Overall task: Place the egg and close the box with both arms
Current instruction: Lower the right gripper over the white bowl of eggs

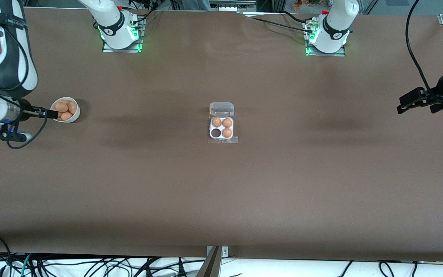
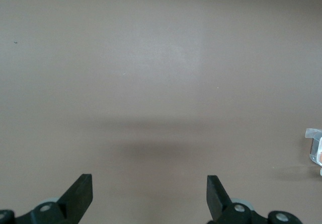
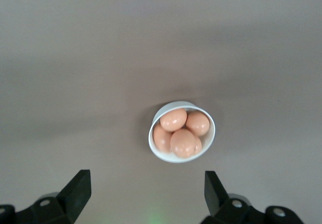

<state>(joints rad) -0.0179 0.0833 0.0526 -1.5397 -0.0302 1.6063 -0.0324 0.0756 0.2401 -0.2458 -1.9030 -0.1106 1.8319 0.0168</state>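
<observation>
My right gripper is to grab the top egg in the bowl next by its rounded sides, to fill the empty cell of the box (image 1: 222, 129).
The box (image 1: 222, 129) lies in the middle of the table, its clear lid (image 1: 222, 109) folded open toward the robots' bases. Three orange-brown eggs (image 1: 227, 123) fill three cells; the cell (image 1: 216, 133) nearest the front camera on the right arm's side is empty. My right gripper (image 1: 48, 113) is open and empty, up in the air over the edge of a white bowl (image 1: 74, 117) of eggs. The right wrist view shows that gripper (image 3: 147, 178) with the bowl (image 3: 209, 143) below it. My left gripper (image 1: 404, 103) (image 2: 150, 181) is open and empty, over bare table at the left arm's end.
The bowl holds several eggs (image 3: 183, 141) and stands near the right arm's end of the table. A corner of the box (image 2: 315, 148) shows at the edge of the left wrist view. The brown table (image 1: 221, 192) is bare nearer the front camera.
</observation>
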